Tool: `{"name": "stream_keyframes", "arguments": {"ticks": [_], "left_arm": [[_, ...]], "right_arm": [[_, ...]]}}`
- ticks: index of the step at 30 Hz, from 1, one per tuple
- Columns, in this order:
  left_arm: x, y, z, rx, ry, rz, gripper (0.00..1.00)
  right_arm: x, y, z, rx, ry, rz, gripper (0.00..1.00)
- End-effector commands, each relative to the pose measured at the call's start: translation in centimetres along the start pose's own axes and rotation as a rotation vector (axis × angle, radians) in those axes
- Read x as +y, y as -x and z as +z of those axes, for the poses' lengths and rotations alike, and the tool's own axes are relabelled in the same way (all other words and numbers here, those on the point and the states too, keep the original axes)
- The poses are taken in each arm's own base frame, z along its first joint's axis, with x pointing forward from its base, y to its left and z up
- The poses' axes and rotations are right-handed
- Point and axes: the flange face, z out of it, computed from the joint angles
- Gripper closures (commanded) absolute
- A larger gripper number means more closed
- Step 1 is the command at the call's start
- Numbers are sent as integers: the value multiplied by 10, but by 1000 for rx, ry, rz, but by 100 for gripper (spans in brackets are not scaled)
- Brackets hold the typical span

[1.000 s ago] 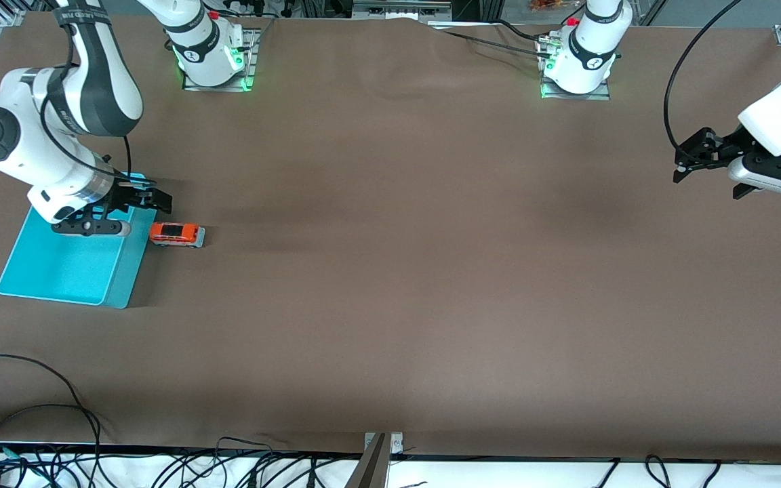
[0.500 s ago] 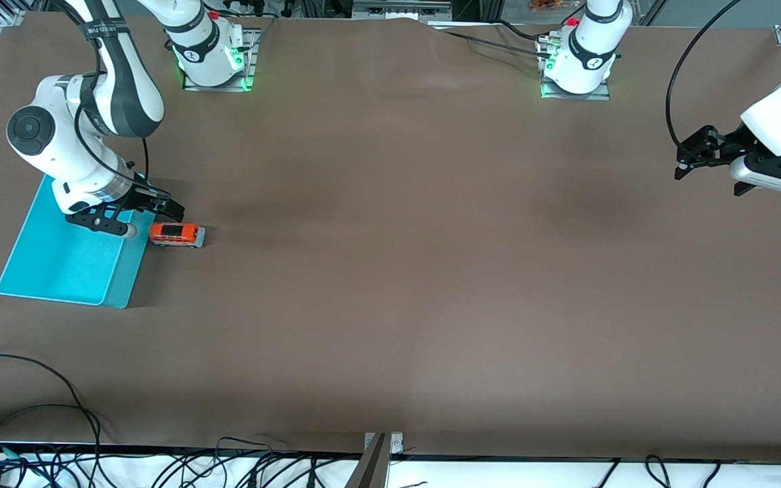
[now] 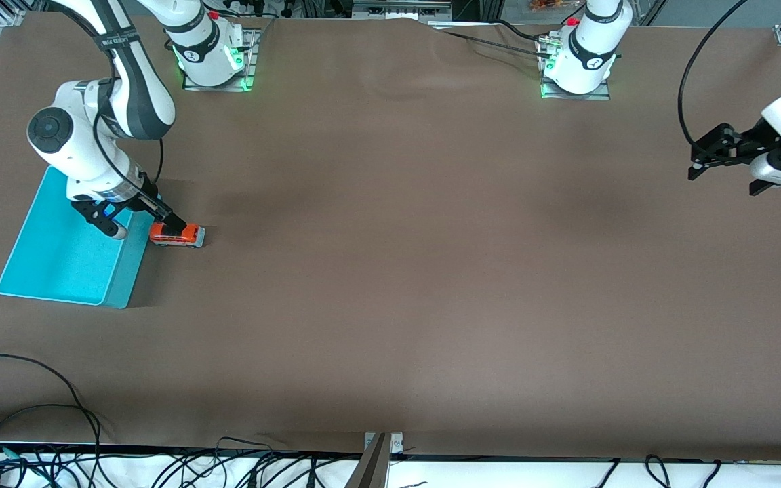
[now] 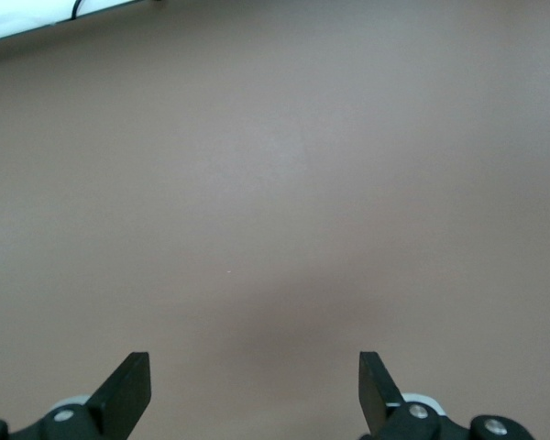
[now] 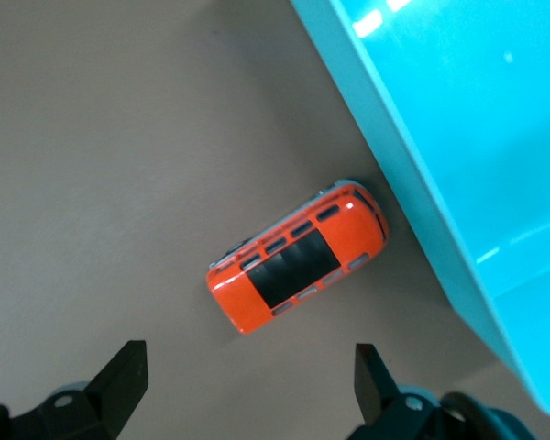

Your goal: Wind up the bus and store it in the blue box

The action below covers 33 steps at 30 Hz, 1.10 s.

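Observation:
The right gripper needs to grab the orange-red bus (image 3: pixel 177 235) by its long sides next, so that it can put it away in the blue box (image 3: pixel 65 264).
The orange-red bus (image 3: pixel 177 235) stands on its wheels on the brown table, one end close to the long wall of the blue box (image 3: pixel 65 264). My right gripper (image 3: pixel 163 218) is open and empty, low over the table just beside the bus and the box's wall. In the right wrist view the bus (image 5: pixel 298 270) lies just ahead of the open right gripper (image 5: pixel 247 380), with the blue box (image 5: pixel 458 137) alongside it. My left gripper (image 3: pixel 697 161) is open and empty in the air at the left arm's end of the table, seen open over bare table in the left wrist view (image 4: pixel 254 385).
The blue box holds nothing that I can see. Cables (image 3: pixel 38 413) lie along the table's edge nearest the front camera. A metal bracket (image 3: pixel 378 451) sits at the middle of that edge.
My right gripper has moved from over the box's wall toward the bus and come down beside it. My left gripper has drifted a little toward the left arm's end of the table.

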Motion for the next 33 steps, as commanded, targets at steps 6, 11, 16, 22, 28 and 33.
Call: {"name": "stream_keyframes", "arguments": {"ticks": [6,11,16,22,28,33], "left_arm": [[-11,0,-9,-16,9,-23,0],[-10,-1,-13,-13,-3,-24,0],[-16,-4,-15,-20,-54,-20,0],[-15,-4,-21,-19,-63,-19,0],[-15,1,-17,-65,-50,-22,0],[-16,2,-16,-72,-48,-24,0]], "right_arm": [[2,3,11,11,-23,262,0],[5,0,19,18,-33,376,0],[9,-8,31,33,-55,501,0],[17,-17,34,45,-69,561,0],[28,-24,49,44,-59,585,0],[28,-24,56,41,-57,588,0]]}}
